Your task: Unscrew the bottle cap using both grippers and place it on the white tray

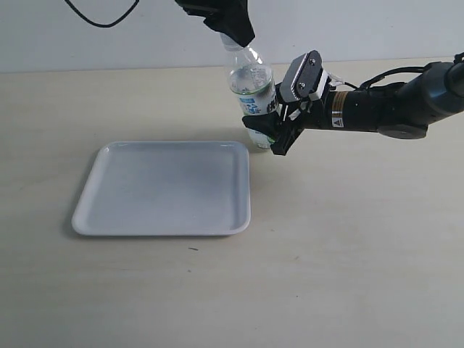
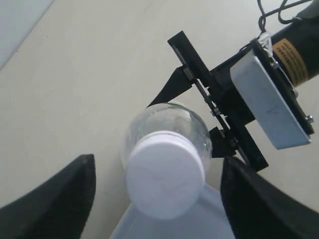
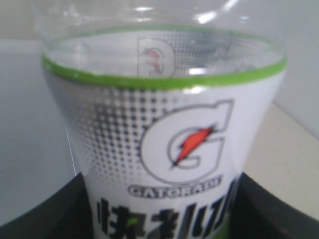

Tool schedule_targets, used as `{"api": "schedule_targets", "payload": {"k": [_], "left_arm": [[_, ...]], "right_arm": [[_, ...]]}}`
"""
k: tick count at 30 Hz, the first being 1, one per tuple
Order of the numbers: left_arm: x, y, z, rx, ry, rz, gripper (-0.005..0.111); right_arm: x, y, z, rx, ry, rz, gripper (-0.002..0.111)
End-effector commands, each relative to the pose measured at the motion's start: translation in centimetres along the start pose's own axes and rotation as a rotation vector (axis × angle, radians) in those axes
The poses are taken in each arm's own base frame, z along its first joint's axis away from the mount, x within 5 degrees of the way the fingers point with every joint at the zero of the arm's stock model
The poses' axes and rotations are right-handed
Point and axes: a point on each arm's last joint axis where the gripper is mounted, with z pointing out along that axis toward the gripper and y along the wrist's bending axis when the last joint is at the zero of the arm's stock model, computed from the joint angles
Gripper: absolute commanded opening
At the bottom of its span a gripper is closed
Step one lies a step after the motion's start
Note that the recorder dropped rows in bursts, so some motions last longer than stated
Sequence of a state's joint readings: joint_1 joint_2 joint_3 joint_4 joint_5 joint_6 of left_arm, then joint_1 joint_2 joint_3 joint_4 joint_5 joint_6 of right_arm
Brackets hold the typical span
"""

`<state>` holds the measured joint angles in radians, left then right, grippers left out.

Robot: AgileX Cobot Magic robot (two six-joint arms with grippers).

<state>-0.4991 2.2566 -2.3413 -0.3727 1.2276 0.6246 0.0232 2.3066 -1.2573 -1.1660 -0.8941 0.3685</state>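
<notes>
I will next grab the bottle cap by its round side (image 2: 165,175) with my left gripper. Then I will unscrew it and bring it to the white tray.
The bottle (image 1: 252,85) stands upright just beyond the far right corner of the white tray (image 1: 167,190). My right gripper (image 1: 265,135) reaches in from the right and is shut on the bottle's labelled lower body (image 3: 169,149), with a black finger (image 3: 42,219) pressed against each side. My left gripper (image 1: 233,32) hangs over the bottle's top and hides the cap in the exterior view. In the left wrist view the white bottle cap (image 2: 166,175) sits on the neck between the open jaws of the left gripper (image 2: 158,199), with a gap on both sides.
The tan tabletop (image 1: 348,246) stretches around the tray. The right arm's black forearm (image 1: 391,105) lies across the table's right half, and a black cable (image 1: 101,18) hangs at the back left. Part of the tray rim (image 2: 209,219) shows beneath the cap.
</notes>
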Motion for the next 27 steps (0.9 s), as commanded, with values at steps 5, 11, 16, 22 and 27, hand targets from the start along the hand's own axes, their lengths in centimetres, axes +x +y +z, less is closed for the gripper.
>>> {"api": "schedule_targets", "payload": {"k": [5, 11, 16, 22, 27], "left_arm": [[-0.19, -0.08, -0.49, -0.007, -0.013, -0.025, 0.041], [-0.19, -0.08, -0.49, -0.007, -0.013, -0.032, 0.038], [-0.19, -0.08, -0.49, -0.007, -0.013, -0.086, 0.007], [-0.21, -0.11, -0.49, -0.002, -0.016, -0.265, 0.000], [-0.23, -0.15, -0.46, -0.002, -0.014, -0.499, 0.000]], "right_arm": [[0.54, 0.34, 0.10, -0.017, 0.015, 0.001, 0.000], [0.54, 0.34, 0.10, -0.017, 0.015, 0.003, 0.000], [0.51, 0.35, 0.10, -0.018, 0.011, 0.003, 0.000], [0.38, 0.40, 0.10, -0.024, -0.003, 0.003, 0.000], [0.38, 0.39, 0.10, -0.022, -0.003, 0.004, 0.000]]}}
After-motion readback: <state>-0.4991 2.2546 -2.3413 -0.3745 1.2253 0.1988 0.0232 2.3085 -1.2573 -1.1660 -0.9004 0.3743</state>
